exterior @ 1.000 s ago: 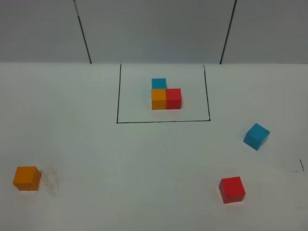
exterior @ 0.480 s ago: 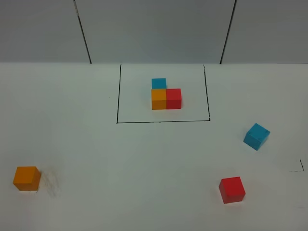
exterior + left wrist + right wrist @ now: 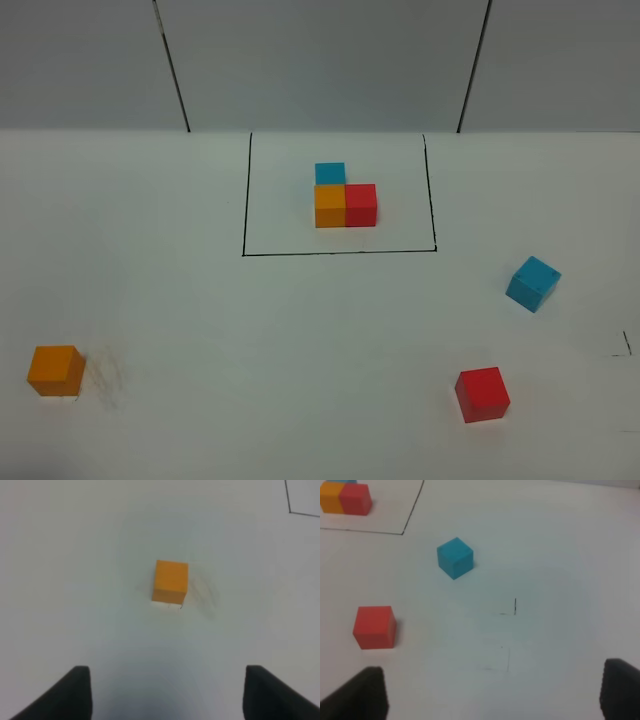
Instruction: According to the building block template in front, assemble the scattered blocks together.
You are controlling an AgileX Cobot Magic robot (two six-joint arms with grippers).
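The orange cube should be grabbed next by its body [image 3: 56,370] with my left gripper, to start copying the template [image 3: 345,196].
The building block template [image 3: 345,196] is a blue, an orange and a red cube joined in an L inside a thin black rectangle at the back middle. Of the scattered blocks, the orange cube [image 3: 55,370] lies front left, the red cube [image 3: 482,393] front right, and the light blue cube [image 3: 533,283] right, turned at an angle. Neither arm shows in the exterior high view. My left gripper [image 3: 167,695] is open and held back from the orange cube [image 3: 170,581]. My right gripper [image 3: 494,692] is open, apart from the red cube [image 3: 375,626] and blue cube [image 3: 455,557].
A grey smudge [image 3: 105,378] marks the white table beside the orange cube. A small black corner mark [image 3: 622,348] sits near the right edge. Two dark seams [image 3: 172,65] run down the grey back wall.
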